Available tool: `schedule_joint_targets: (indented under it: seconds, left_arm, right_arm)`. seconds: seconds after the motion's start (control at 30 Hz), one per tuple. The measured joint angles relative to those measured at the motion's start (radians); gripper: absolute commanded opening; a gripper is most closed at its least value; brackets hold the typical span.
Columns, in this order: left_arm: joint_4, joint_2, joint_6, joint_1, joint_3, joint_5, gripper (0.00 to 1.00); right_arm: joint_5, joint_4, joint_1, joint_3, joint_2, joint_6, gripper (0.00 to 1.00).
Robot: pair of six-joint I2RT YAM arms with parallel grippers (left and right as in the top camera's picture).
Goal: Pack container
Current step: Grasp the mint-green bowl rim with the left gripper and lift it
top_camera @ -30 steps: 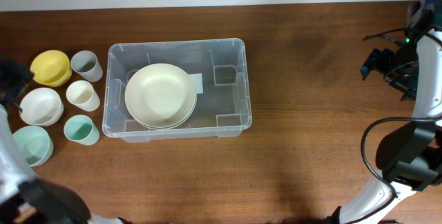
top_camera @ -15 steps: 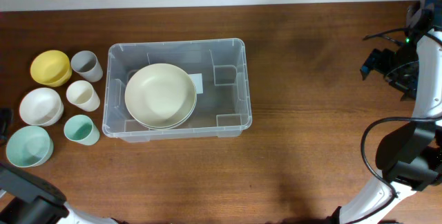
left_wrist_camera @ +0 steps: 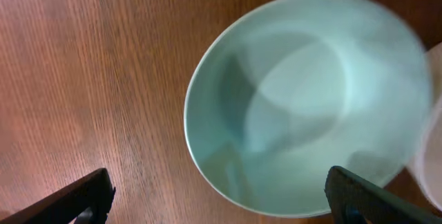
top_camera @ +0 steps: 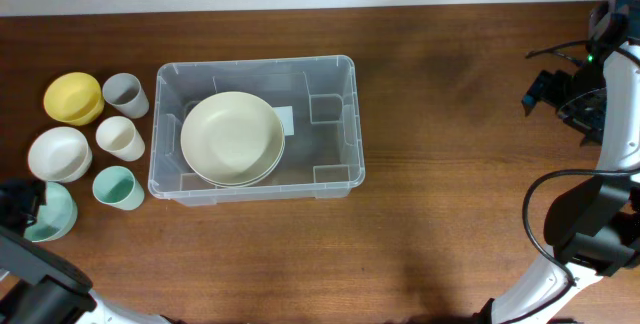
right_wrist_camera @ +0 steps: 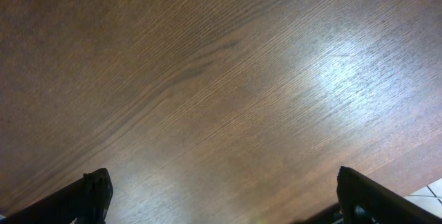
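Note:
My left gripper grabs the bowl's rim next, on the side away from the container, so that the mint bowl can be packed upright with its base free.
The clear container stands left of the table's middle, with stacked cream bowls and a white label on its bottom. My left gripper hangs open at the far left, over the left part of a mint bowl. In the left wrist view the mint bowl fills most of the right part of the frame, and the open left gripper has its right finger over the bowl and its left finger over bare wood. My right gripper is open at the far right, and in the right wrist view the gripper shows only bare table.
Left of the container stand a yellow bowl, a grey cup, a cream cup, a white bowl and a mint cup. The right arm's cables and base take up the right edge.
My left arm has swung down from beside the yellow bowl, and its gripper now hangs over the mint bowl. The right arm has not moved.

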Motion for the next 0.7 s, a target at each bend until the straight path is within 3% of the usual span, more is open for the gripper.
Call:
schedule_joint_targets:
  seconds: [0.37,0.57,0.7]
  left_arm:
    - [0.107,0.001,-0.022,0.000,-0.154,0.000,0.99]
    - [0.119,0.001,-0.029,0.000,-0.154,0.000,0.68]
    - [0.122,0.001,-0.029,0.000,-0.154,0.000,0.67]
  right_arm:
    - [0.000,0.000,0.000,0.000,0.000,0.000,0.99]
    - [0.000,0.000,0.000,0.000,0.000,0.000,0.99]
    - [0.000,0.000,0.000,0.000,0.000,0.000,0.99]
